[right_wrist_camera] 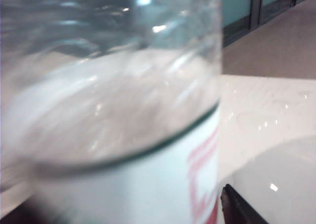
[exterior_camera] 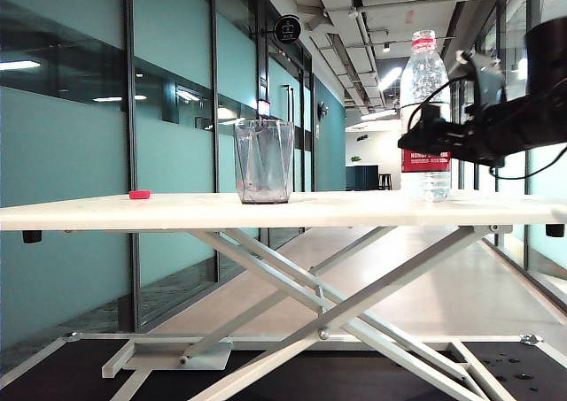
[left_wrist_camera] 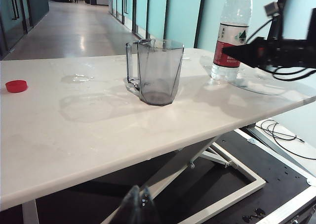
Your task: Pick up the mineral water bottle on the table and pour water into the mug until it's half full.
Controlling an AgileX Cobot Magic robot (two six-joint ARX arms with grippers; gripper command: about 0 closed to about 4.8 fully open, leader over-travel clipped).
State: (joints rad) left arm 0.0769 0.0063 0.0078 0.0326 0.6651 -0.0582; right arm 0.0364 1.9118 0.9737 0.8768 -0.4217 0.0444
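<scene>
Next, my right gripper grips the mineral water bottle by its labeled middle (exterior_camera: 426,159) to pour water into the mug (exterior_camera: 264,162) until it's half full.
The mineral water bottle (exterior_camera: 423,109) stands upright near the right end of the white table (exterior_camera: 177,212), its red-and-white label (left_wrist_camera: 228,46) facing me. My right gripper (exterior_camera: 409,141) is open at label height with the bottle between its jaws. In the right wrist view the blurred bottle (right_wrist_camera: 123,110) fills the picture and only one dark fingertip (right_wrist_camera: 236,208) shows beside it. The clear grey faceted mug (exterior_camera: 264,162) stands upright mid-table (left_wrist_camera: 159,71), with no water visible in it. My left gripper (left_wrist_camera: 138,204) is shut, higher than the tabletop, in front of the table's near edge.
A loose red cap (left_wrist_camera: 16,86) lies on the table far left of the mug (exterior_camera: 139,194). White scissor legs (exterior_camera: 337,312) cross under the tabletop. Cables (left_wrist_camera: 281,135) trail on the floor at the right.
</scene>
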